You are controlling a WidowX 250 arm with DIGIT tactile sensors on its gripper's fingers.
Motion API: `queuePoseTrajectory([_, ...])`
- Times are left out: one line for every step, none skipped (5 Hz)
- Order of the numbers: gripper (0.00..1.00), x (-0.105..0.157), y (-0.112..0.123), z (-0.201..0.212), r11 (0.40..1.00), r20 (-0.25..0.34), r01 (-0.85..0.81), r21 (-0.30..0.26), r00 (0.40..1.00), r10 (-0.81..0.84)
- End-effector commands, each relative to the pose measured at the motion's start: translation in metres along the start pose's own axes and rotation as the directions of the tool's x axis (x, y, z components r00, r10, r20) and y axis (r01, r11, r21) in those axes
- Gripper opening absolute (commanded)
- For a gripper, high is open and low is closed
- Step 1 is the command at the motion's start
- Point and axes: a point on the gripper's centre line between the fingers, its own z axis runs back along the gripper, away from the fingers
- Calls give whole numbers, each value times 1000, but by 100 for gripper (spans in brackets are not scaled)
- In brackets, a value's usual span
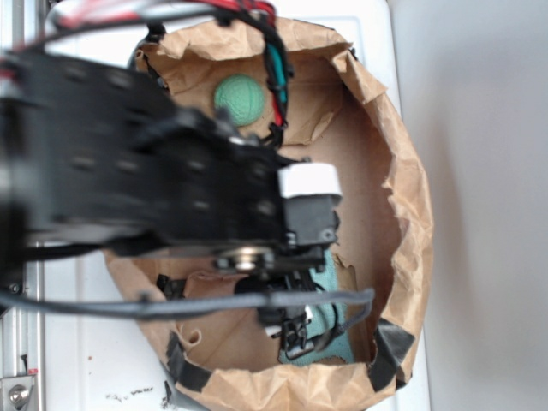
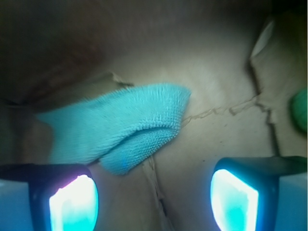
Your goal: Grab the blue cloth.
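The blue cloth needs to be pinched by its folded-over flap (image 2: pixel 139 147) next, with my gripper.
The blue cloth (image 2: pixel 120 127) lies folded on brown paper, its teal terry weave filling the middle left of the wrist view. In the exterior view only part of the blue cloth (image 1: pixel 332 295) shows beneath the black arm, near the front of the paper bowl. My gripper (image 2: pixel 154 195) stands open, its two glowing pads wide apart, with bare paper between them. The cloth's near edge sits just above and beside the left pad (image 2: pixel 74 202). The gripper (image 1: pixel 295 338) hangs low inside the bowl over the cloth.
A crumpled brown paper wall (image 1: pixel 402 180) rings the work area, taped at the front corners. A round green ball (image 1: pixel 238 98) rests at the back of the bowl, and its edge (image 2: pixel 299 110) shows at the far right of the wrist view. White table lies outside.
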Motion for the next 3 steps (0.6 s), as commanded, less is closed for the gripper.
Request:
queuePoseTrajectory([100, 14, -23, -17, 996, 31, -84, -23, 996, 85])
queuePoseTrajectory([100, 10, -34, -26, 996, 96, -82, -34, 992, 85])
queuePoseTrajectory([100, 6, -43, -40, 997, 113, -71, -6, 991, 71])
